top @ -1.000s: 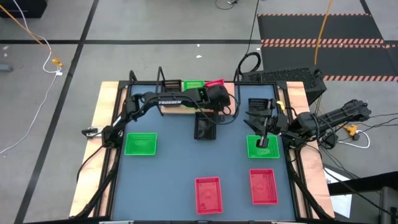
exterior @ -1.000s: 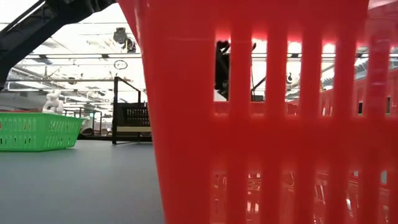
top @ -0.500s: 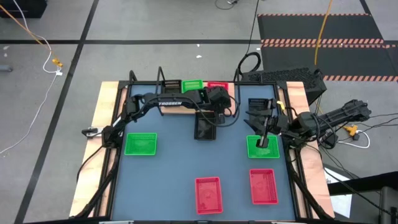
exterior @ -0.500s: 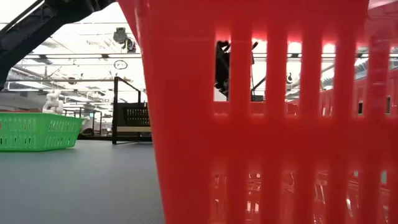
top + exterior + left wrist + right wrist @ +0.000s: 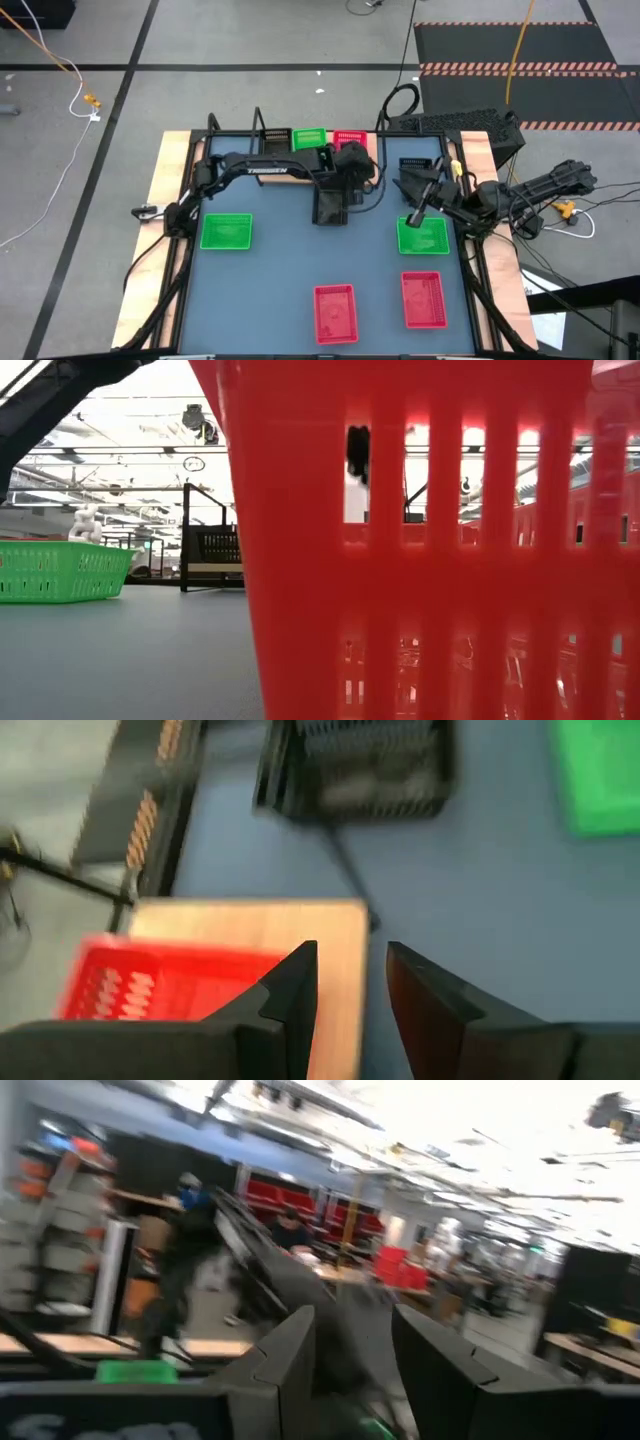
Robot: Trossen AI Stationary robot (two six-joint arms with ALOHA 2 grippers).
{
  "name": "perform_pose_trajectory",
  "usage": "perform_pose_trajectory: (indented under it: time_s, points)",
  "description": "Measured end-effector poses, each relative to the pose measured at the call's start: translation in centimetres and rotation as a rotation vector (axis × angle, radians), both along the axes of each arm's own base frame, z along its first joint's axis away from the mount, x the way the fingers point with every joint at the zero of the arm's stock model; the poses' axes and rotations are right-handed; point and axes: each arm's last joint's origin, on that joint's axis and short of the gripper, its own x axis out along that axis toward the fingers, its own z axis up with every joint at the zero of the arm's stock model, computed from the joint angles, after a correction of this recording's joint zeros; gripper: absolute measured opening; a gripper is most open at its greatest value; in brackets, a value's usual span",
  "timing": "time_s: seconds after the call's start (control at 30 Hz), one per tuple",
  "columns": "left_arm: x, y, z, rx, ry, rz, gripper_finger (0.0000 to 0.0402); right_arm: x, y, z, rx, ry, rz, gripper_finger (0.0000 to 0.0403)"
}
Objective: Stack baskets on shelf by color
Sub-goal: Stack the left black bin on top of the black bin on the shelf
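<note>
Next, my left gripper grabs the loose black basket by its short end's rim (image 5: pixel 329 223) to stack it with the black basket on the shelf.
The wooden shelf (image 5: pixel 285 172) stands at the table's far edge. On it sit a green basket (image 5: pixel 310 138) and a red basket (image 5: pixel 348 138), and a black basket (image 5: pixel 215 545) rests at its left end. My left gripper (image 5: pixel 352 178) (image 5: pixel 350 985) hovers open and empty just off the shelf's right end. The red basket (image 5: pixel 165 990) lies flat on the board beside it. My right gripper (image 5: pixel 413 212) (image 5: pixel 350 1345) is open and empty, raised over a green basket (image 5: pixel 424 238) on the table's right side.
On the tabletop (image 5: pixel 280 270) are a black basket (image 5: pixel 330 205) near the middle, another black basket (image 5: pixel 420 170) far right, a green basket (image 5: pixel 226 232) on the left and two red baskets (image 5: pixel 335 312) (image 5: pixel 423 298) near the front. One red basket (image 5: pixel 400 560) fills the low view.
The red basket went from tilted over the shelf's right end to lying flat on the board beside the green one. My left gripper then drew back from it toward the table's near edge. My right gripper stayed high over the right-hand green basket and turned.
</note>
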Motion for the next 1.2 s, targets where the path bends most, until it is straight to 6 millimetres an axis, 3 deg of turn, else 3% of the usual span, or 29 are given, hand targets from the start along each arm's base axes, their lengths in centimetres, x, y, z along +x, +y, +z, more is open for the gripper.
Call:
perform_pose_trajectory:
  time_s: [0.2, 0.33, 0.57, 0.67, 0.8, 0.93, 1.03, 1.2]
  points:
    - [-2.7, -3.3, 5.1, 0.024, 0.003, -0.03, 0.0129, -0.1, -0.3, -0.2, 0.025, 0.021, -0.096, 0.013]
    - [-4.8, -5.9, 6.5, -0.036, 0.103, -0.029, 0.0129, 0.0, -0.2, -0.4, 0.02, 0.042, -0.099, 0.013]
    - [-7.2, -11.9, 2.2, -0.083, 0.281, -0.099, 0.0129, 0.1, -0.2, -0.9, 0.058, 0.067, -0.086, 0.013]
    - [-9.3, -14.2, 0.3, -0.098, 0.374, -0.08, 0.0129, 0.2, -0.2, -1.3, 0.045, 0.109, -0.089, 0.013]
    - [-12.6, -16.6, -0.3, -0.029, 0.415, -0.04, 0.0129, 0.2, -0.2, -1.6, 0.041, 0.145, -0.116, 0.013]
    - [-15.4, -17.5, 1.5, 0.022, 0.341, -0.018, 0.0129, 0.2, -0.2, -1.5, 0.047, 0.131, -0.114, 0.013]
    - [-15.7, -17.5, 2.4, -0.013, 0.171, -0.039, 0.0129, 0.2, -0.2, -1.4, 0.054, 0.113, -0.111, 0.013]
    - [-14.4, -16.9, 0.0, -0.101, -0.004, -0.185, 0.0129, 0.1, -0.2, -1.0, 0.08, 0.066, -0.106, 0.013]
